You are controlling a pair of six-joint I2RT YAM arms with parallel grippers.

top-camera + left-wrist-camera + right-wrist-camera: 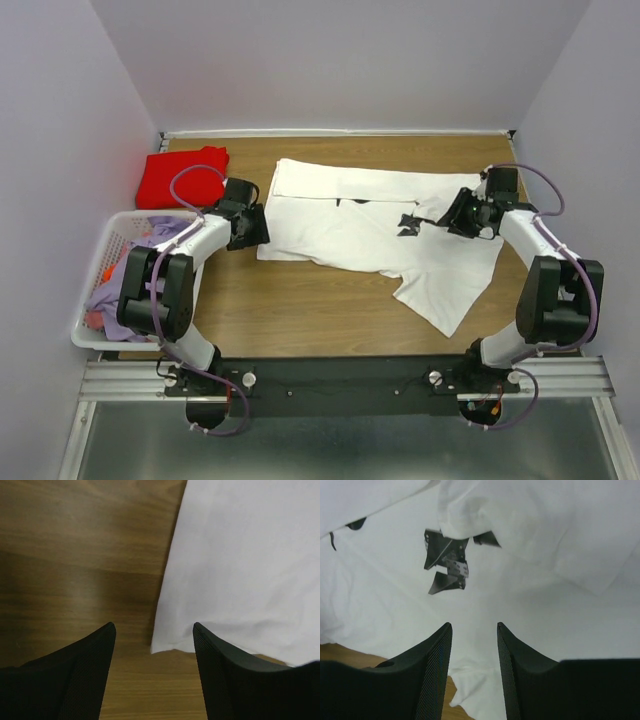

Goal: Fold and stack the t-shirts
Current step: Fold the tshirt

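My left gripper lowers first and then closes on the shirt corner, since my fingers still hover above the cloth in the left wrist view.
The large white t-shirt [370, 235] lies partly folded across the middle of the table, its black print [408, 224] showing at a fold. A red t-shirt [180, 177] sits folded at the far left corner. My left gripper [248, 228] is open at the white shirt's left edge; the wrist view shows a shirt corner [160, 645] between the open jaws, untouched. My right gripper [455, 215] is open above the shirt's right part, beside the print [447, 567], with white cloth [545, 605] below its jaws.
A white slatted laundry basket [100, 260] with purple and other clothes stands at the left edge. Bare wooden table [300, 310] lies in front of the shirt. Walls close in the back and sides.
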